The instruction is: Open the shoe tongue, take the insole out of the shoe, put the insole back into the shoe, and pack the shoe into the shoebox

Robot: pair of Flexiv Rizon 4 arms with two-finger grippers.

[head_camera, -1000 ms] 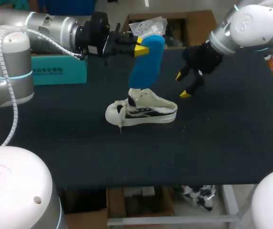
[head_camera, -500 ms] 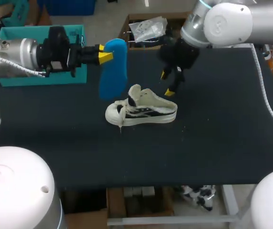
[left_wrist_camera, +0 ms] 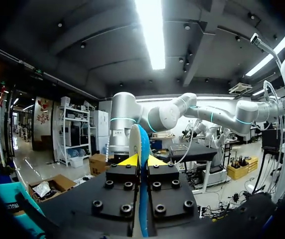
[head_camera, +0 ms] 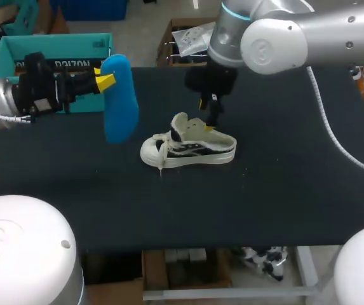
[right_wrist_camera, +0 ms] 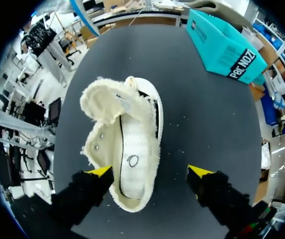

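My right gripper should next grab the shoe by the fuzzy edge of its side. This will get the shoe ready for the blue insole.
A white low shoe lies on the dark table, its tongue folded open and its inside bare. My left gripper is shut on the upper end of a blue insole, which hangs upright in the air left of the shoe. In the left wrist view the insole shows edge-on, pinched in that gripper. My right gripper hovers open just above the shoe's heel end. From its wrist view the shoe lies under the gripper, nearer one finger. The teal shoebox stands at the far left.
The teal shoebox lies beyond the shoe's toe in the right wrist view. A brown carton with plastic bags sits behind the table's far edge. The table's right half and front strip hold nothing.
My left arm has swung left, carrying the insole away from above the shoe. My right arm has moved left and down to hover over the shoe's heel.
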